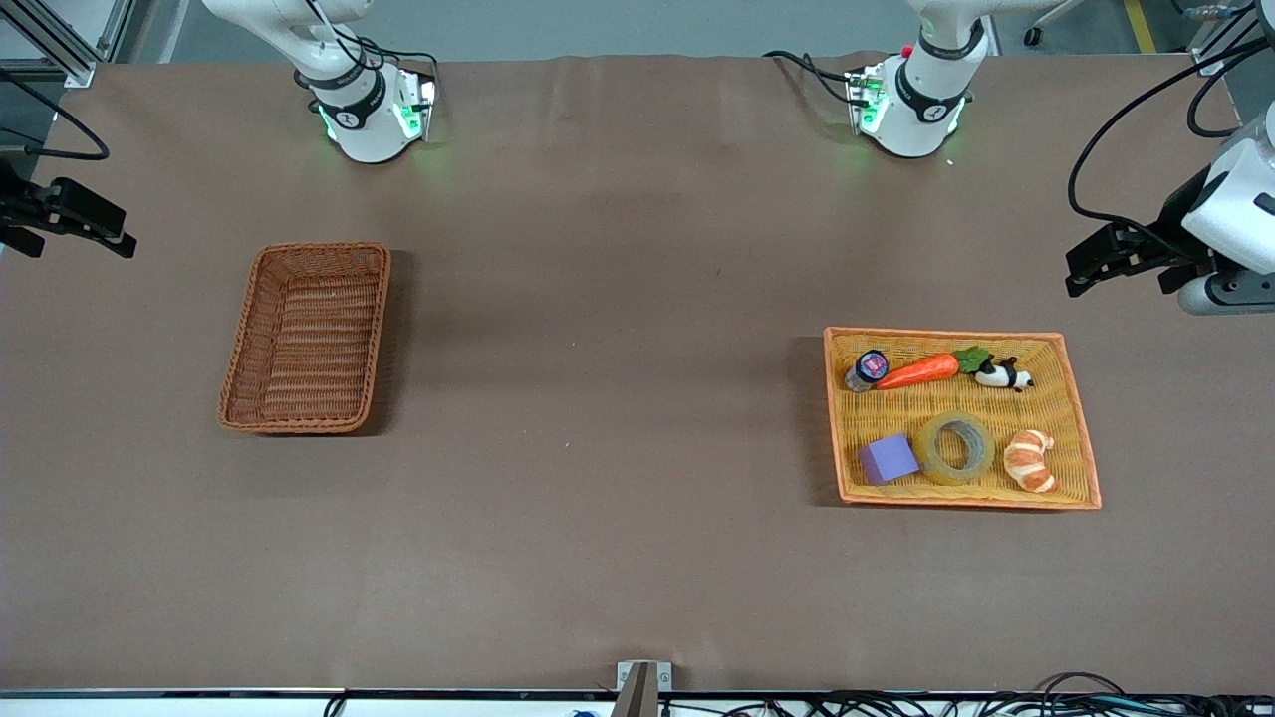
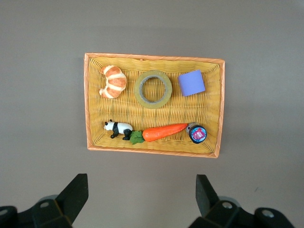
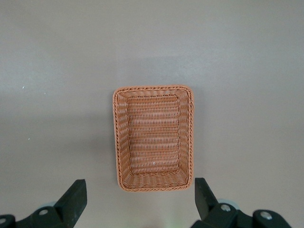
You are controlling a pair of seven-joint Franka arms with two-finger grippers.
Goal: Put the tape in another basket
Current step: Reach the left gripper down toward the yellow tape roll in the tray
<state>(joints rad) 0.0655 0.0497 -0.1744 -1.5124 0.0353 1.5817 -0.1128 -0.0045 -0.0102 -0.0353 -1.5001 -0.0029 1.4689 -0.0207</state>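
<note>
My left gripper grabs the tape by its rim (image 1: 982, 444) next, to move it into the reddish-brown wicker basket (image 1: 309, 344).
The tape (image 1: 926, 448) is a yellowish ring lying flat in the shallow orange-yellow tray (image 1: 941, 333), between a purple block and a croissant. It also shows in the left wrist view (image 2: 137, 89). The reddish-brown wicker basket (image 1: 309, 344) stands empty toward the right arm's end and shows in the right wrist view (image 3: 153, 137). My left gripper (image 1: 1081, 271) (image 2: 141, 192) is open and empty, high in the air over the table by the tray. My right gripper (image 1: 125, 234) (image 3: 141, 194) is open and empty, high over the table by the basket.
The tray (image 2: 152, 58) also holds a purple block (image 1: 888, 459), a croissant (image 1: 1029, 460), a carrot (image 1: 918, 371), a toy panda (image 1: 1004, 374) and a small jar (image 1: 868, 368). Brown tabletop lies between basket and tray.
</note>
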